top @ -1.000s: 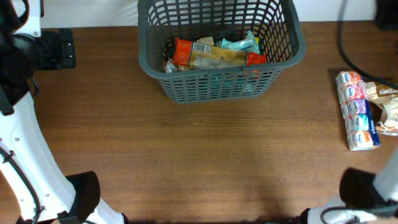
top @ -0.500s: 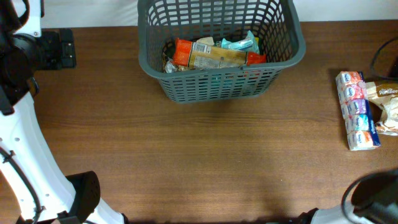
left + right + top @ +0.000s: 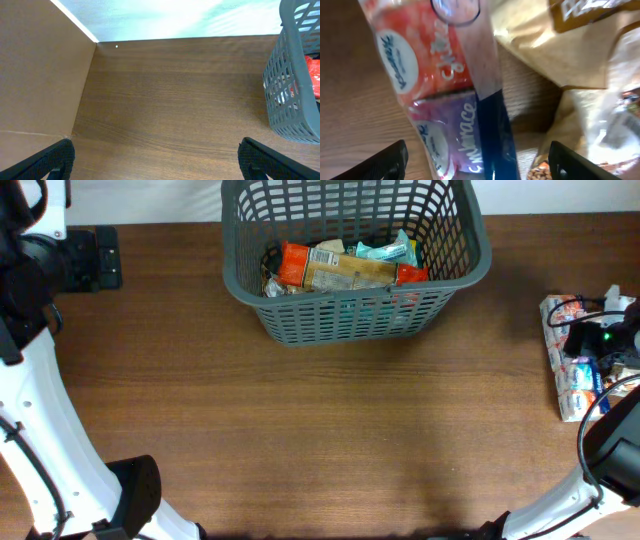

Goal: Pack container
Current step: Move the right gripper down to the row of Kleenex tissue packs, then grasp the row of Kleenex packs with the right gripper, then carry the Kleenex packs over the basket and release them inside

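Observation:
The tissue multipack [image 3: 445, 100] needs to lie lengthwise inside the basket. I will grab it next with my right gripper across its narrow width [image 3: 462, 126], near the middle of the multipack.
The dark grey lattice basket [image 3: 470, 255] stands at the table's far middle and holds several snack packets, among them an orange-ended one [image 3: 340, 268]. Its corner shows at the right of the left wrist view [image 3: 295, 85]. A long multipack of tissue packets [image 3: 572, 385] lies at the right edge, with tan snack bags [image 3: 570, 45] beside it. My right gripper [image 3: 476, 162] is open right above the tissue multipack [image 3: 445, 100], its fingers on either side of it. My left gripper [image 3: 159, 162] is open and empty over bare table, left of the basket.
A cardboard-coloured wall [image 3: 35, 75] stands at the left of the left wrist view. The left arm's white links [image 3: 40, 410] run along the left edge. A black block [image 3: 95, 258] sits at the far left. Brown wooden table [image 3: 330, 430] lies in front of the basket.
My right arm has swung from the near right corner up over the tissue multipack and now covers part of it. The basket and left arm have not moved.

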